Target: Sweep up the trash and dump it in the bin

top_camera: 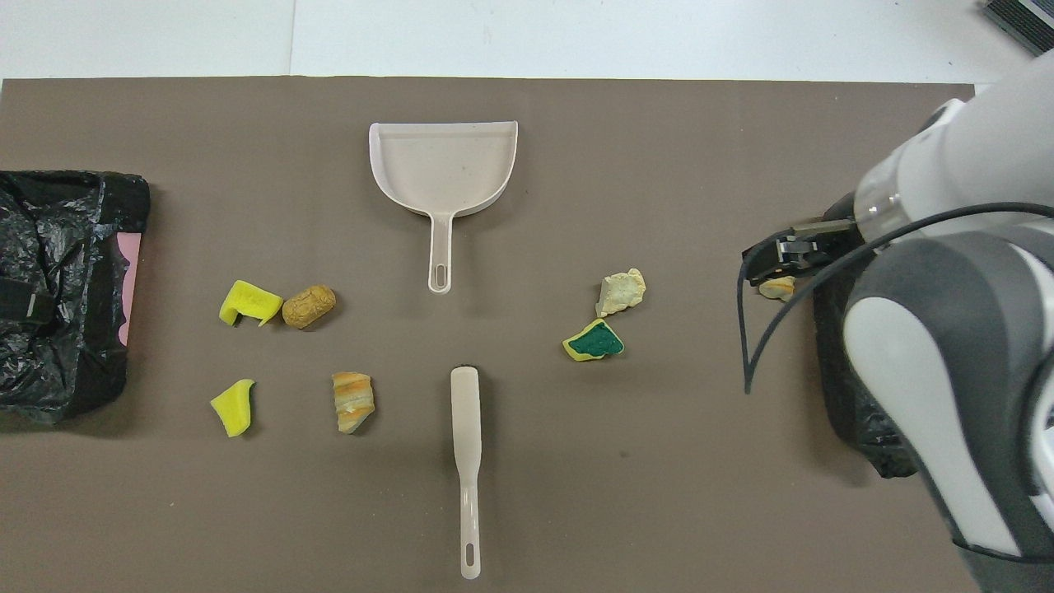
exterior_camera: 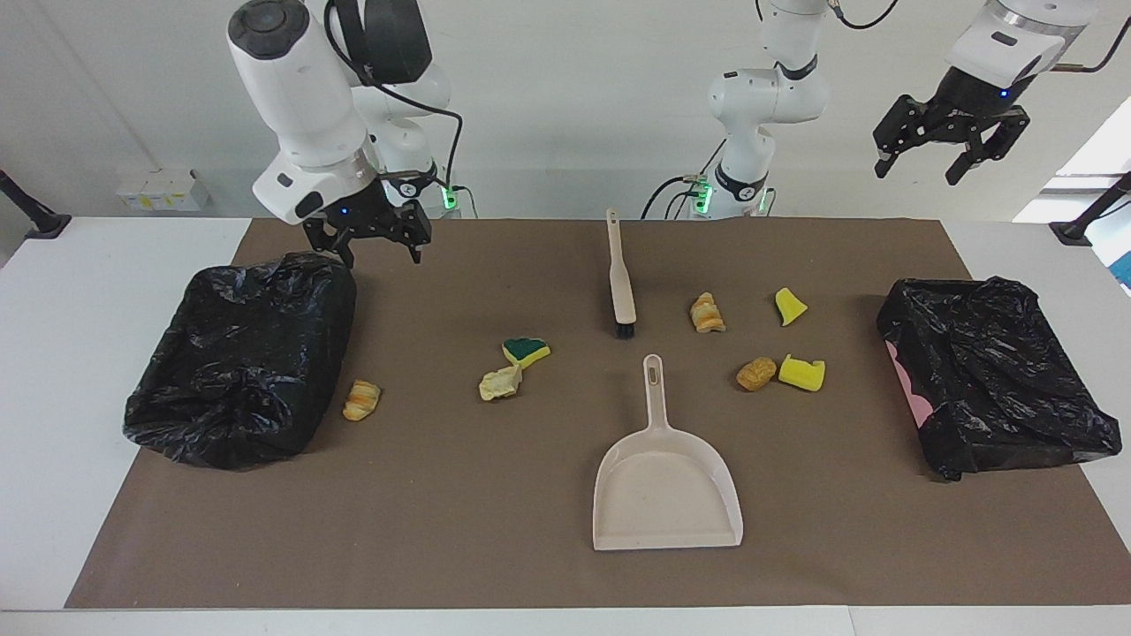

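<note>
The dustpan's pan is far wider than the fingers of the robot's right gripper, so that gripper will next grab the dustpan by its narrow handle [top_camera: 440,253].
Several bits of trash lie on the brown mat: a pastry lump [exterior_camera: 361,399] beside the bin [exterior_camera: 243,353] at the right arm's end, a green-and-yellow sponge [exterior_camera: 526,351] with a paper wad [exterior_camera: 500,383], and toward the left arm's end a pastry [exterior_camera: 707,313], a brown lump [exterior_camera: 756,374] and two yellow sponge chunks [exterior_camera: 802,372] [exterior_camera: 789,306]. My right gripper [exterior_camera: 378,252] hangs open and empty well above the mat by that bin's corner. Seen from overhead, the right gripper [top_camera: 766,257] covers part of the pastry lump [top_camera: 776,287]. My left gripper [exterior_camera: 919,172] waits open, high up.
A beige brush [exterior_camera: 621,283] lies mid-table near the robots, bristles pointing at the beige dustpan [exterior_camera: 664,477], whose handle points back at it. A second black-bagged bin [exterior_camera: 994,380] stands at the left arm's end. The right arm [top_camera: 947,346] hides much of its bin from overhead.
</note>
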